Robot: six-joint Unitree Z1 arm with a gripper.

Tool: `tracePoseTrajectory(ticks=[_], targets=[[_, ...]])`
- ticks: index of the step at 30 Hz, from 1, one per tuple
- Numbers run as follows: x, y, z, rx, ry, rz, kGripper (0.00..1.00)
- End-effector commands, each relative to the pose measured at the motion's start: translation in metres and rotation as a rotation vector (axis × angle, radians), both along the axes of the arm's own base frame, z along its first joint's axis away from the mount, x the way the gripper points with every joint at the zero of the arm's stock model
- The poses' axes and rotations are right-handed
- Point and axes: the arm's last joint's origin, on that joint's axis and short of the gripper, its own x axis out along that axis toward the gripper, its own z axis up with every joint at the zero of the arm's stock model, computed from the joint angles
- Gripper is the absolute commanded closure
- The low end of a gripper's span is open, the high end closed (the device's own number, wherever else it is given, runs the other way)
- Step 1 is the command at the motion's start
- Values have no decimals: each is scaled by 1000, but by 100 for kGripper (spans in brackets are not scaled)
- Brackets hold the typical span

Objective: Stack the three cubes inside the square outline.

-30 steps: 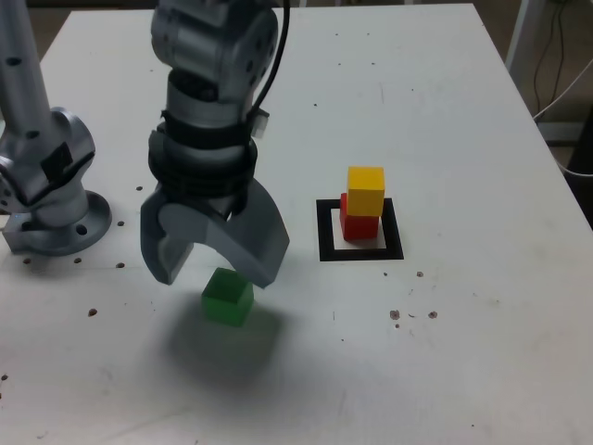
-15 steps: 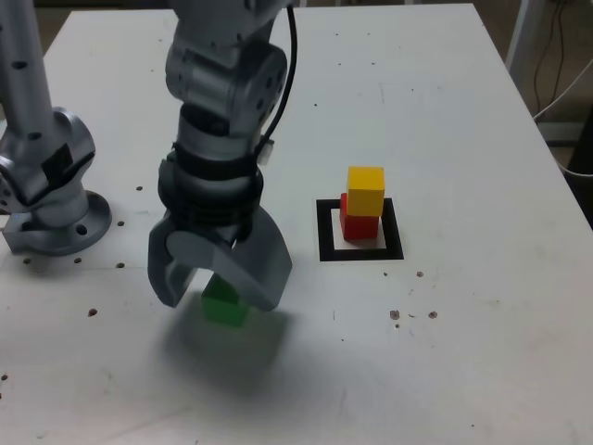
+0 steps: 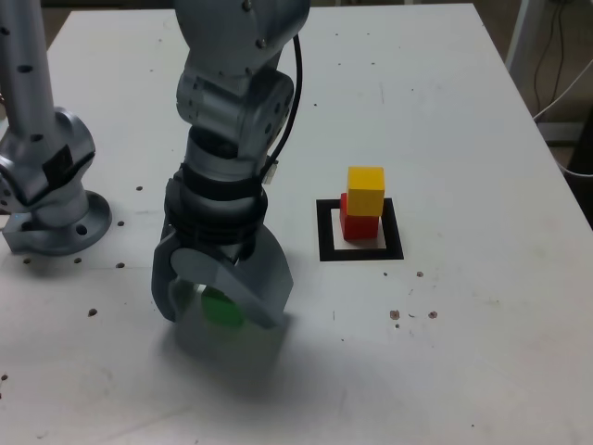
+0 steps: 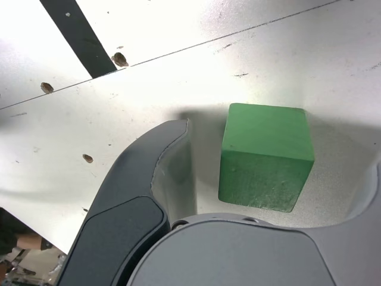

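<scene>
The green cube is between my fingers, which reach down on either side of it in the wrist view, so my gripper should close on the cube.
The green cube (image 3: 220,307) (image 4: 266,156) rests on the white table between the wide-spread jaws of my open gripper (image 3: 220,311), which has come down around it; a gap shows between the cube and each finger (image 4: 161,173). To the exterior view's right, the yellow cube (image 3: 365,191) sits on the red cube (image 3: 357,222), slightly offset, inside the black square outline (image 3: 359,252).
The arm's grey base (image 3: 51,199) stands at the exterior view's left. Small dark specks and holes dot the table (image 3: 463,352). A narrow black strip (image 4: 77,36) lies on the table in the wrist view. Cables and a leg (image 3: 524,42) show beyond the table's far right corner.
The gripper has descended from just above the green cube until its jaws straddle it. The jaws stayed wide. The cubes have not moved.
</scene>
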Motion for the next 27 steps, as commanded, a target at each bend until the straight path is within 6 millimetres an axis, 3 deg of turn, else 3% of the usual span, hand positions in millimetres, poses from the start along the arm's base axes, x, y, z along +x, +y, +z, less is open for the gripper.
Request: tracePoseTrajectory(ticks=[1,6,17,27], targets=[[0,-1,-3,-1,10,-2,5],[0,-1,-5,0,16,-1,16],[-1,0,-8,11,19,7,58],[0,0,-7,12,12,7,62]])
